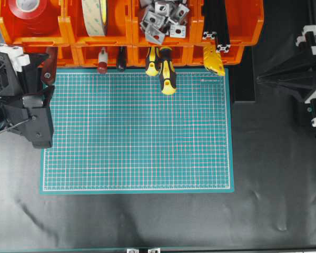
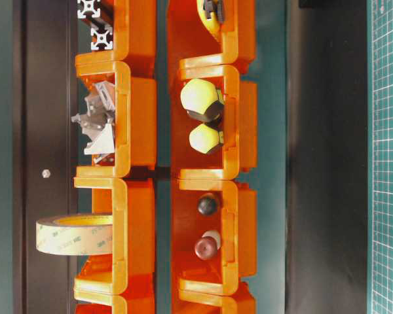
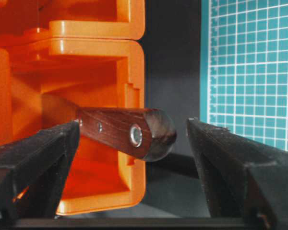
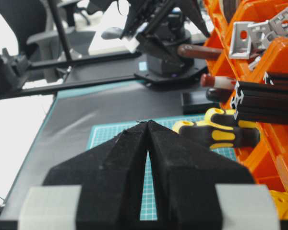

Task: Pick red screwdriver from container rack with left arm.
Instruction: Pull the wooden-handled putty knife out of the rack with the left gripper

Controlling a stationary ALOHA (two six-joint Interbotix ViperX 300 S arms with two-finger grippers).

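Note:
Next, to pick the wooden-handled putty knife, my left gripper grabs its handle end sticking out, since the orange bin's sides close around the putty knife's blade.
The wooden-handled putty knife sticks out of the lower left bin of the orange container rack (image 1: 68, 31). Its reddish-brown handle (image 3: 120, 132) has a metal-ringed hole near the end, and its blade is hidden inside the bin. My left gripper (image 1: 49, 73) is open with one finger on each side of the handle end, not touching it. In the left wrist view the fingers (image 3: 38, 158) stand well apart around the handle. My right gripper (image 4: 148, 123) is shut and empty at the right (image 1: 260, 79). The handle also shows in the right wrist view (image 4: 197, 51).
Two yellow-and-black screwdrivers (image 1: 166, 71), a small red-and-white screwdriver (image 1: 102, 60) and a black-handled tool (image 1: 121, 59) poke out of the lower bins. The upper bins hold red tape (image 1: 26, 10), a tape roll (image 1: 95, 16), metal brackets (image 1: 163, 18) and black extrusions (image 1: 218, 26). A green cutting mat (image 1: 137, 137) lies below.

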